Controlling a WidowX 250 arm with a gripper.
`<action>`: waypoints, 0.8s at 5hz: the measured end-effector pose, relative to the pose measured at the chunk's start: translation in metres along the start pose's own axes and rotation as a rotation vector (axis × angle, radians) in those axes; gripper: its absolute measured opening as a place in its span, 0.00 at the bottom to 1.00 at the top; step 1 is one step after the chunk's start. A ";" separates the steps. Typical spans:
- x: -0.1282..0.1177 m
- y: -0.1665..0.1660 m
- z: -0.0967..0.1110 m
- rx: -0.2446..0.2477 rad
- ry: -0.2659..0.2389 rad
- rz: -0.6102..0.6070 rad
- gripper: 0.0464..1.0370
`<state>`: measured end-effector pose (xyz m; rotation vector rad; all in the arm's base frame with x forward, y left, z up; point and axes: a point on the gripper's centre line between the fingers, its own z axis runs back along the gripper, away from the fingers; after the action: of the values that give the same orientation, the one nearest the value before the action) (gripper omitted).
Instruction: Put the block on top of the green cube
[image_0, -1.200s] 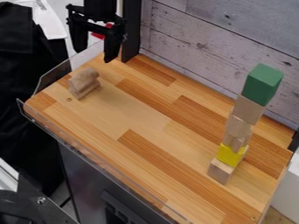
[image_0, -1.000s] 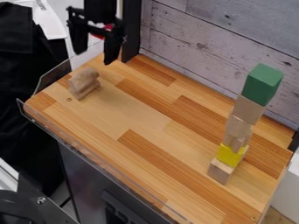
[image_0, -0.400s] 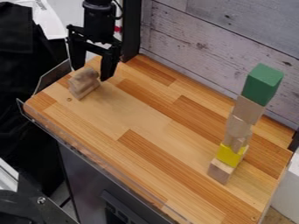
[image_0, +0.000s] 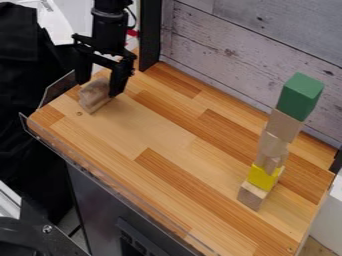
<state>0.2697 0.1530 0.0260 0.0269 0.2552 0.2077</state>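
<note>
I should next grip the pale wooden block's body to set it on top of the green cube (image_0: 300, 96).
The black gripper (image_0: 98, 89) hangs at the upper left with its two fingers apart, one at each side of the wooden block (image_0: 94, 96). That block is pale wood with a notched shape and rests near the board's left corner. The green cube (image_0: 300, 96) tops a tall stack at the right, on plain wooden blocks (image_0: 284, 125), with a yellow block (image_0: 262, 177) lower down and another wooden block (image_0: 252, 195) at the base.
The striped wooden tabletop (image_0: 167, 145) has a clear plastic rim along its left and front edges. A grey plank wall (image_0: 234, 55) runs behind it, and a black post (image_0: 150, 35) rises at the back left, close to the arm.
The gripper has come down from above the back left corner and slightly to the left, so its fingers are now around the wooden block. The block and the stack have stayed put.
</note>
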 end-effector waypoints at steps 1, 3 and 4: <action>-0.001 0.004 -0.007 -0.004 0.024 0.019 0.96; 0.001 0.005 -0.024 -0.049 0.062 0.040 0.91; 0.004 -0.002 -0.033 -0.097 0.077 0.002 0.65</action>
<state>0.2656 0.1520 -0.0069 -0.0775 0.3210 0.2232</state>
